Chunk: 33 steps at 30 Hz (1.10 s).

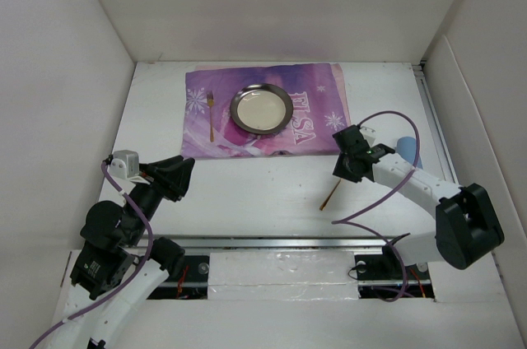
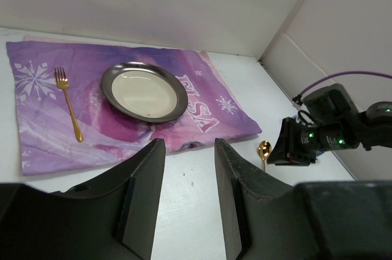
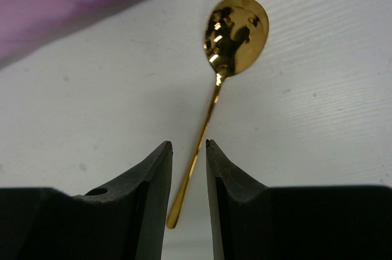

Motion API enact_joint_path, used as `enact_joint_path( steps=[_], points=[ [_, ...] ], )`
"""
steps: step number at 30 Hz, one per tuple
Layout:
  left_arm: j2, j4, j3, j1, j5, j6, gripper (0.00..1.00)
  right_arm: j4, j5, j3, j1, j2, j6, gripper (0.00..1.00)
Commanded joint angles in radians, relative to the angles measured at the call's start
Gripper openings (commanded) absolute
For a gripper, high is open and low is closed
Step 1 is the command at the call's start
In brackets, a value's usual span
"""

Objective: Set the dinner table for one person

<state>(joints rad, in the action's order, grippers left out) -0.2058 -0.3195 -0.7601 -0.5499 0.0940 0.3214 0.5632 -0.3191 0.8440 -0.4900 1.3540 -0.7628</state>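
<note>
I need to lower my right gripper first and then close it on the spoon, because my fingers are above the handle [image 1: 332,192] [image 3: 193,159] and would miss the spoon now.
A gold spoon [image 3: 236,27] lies on the white dinner table [image 1: 247,193], just off the right front corner of the purple mat [image 1: 313,118]. My right gripper [image 3: 188,145] is open and straddles the spoon's handle [image 1: 329,198], with a gap on both sides. The spoon's bowl [image 2: 264,149] points toward the mat. A round metal plate [image 1: 261,109] sits in the middle of the mat, and a gold fork [image 1: 211,114] lies to its left. My left gripper [image 2: 190,146] hangs open and empty above the table, near the mat's front edge.
White walls close in the table on the left, back and right. A pale blue object [image 1: 406,148] sits behind the right arm near the right wall. A metal rail [image 1: 280,242] runs along the near edge in front of the arm bases.
</note>
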Motion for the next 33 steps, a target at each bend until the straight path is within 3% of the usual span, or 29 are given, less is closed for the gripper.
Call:
enact_joint_path(
  steps=[1,11,16,21,22,23,28,33],
  points=[
    [-0.018,0.043,0.004,-0.005,-0.013,-0.005,0.35,-0.048,-0.009,-0.039,0.019,0.036,-0.053,0.35],
    [0.026,0.040,0.005,-0.005,-0.027,-0.004,0.35,-0.062,0.049,0.000,0.062,0.151,-0.118,0.39],
    [0.052,0.039,0.002,-0.005,-0.013,-0.001,0.35,-0.033,0.132,0.026,0.099,0.186,-0.107,0.22],
    [0.078,0.037,0.005,-0.005,0.003,-0.001,0.35,0.007,0.193,0.056,0.110,0.235,-0.095,0.12],
    [0.078,0.037,0.005,-0.005,0.006,-0.001,0.35,-0.009,0.209,0.047,0.110,0.231,-0.095,0.03],
    [0.077,0.039,0.004,-0.005,0.006,-0.001,0.35,-0.020,0.241,0.037,0.110,0.226,-0.095,0.00],
    [0.065,0.039,0.005,-0.005,0.004,-0.001,0.35,-0.034,0.157,-0.032,0.071,0.090,-0.112,0.00],
    [0.048,0.040,0.007,-0.005,0.004,-0.001,0.35,-0.002,0.063,0.052,0.071,-0.027,0.037,0.00]
  ],
)
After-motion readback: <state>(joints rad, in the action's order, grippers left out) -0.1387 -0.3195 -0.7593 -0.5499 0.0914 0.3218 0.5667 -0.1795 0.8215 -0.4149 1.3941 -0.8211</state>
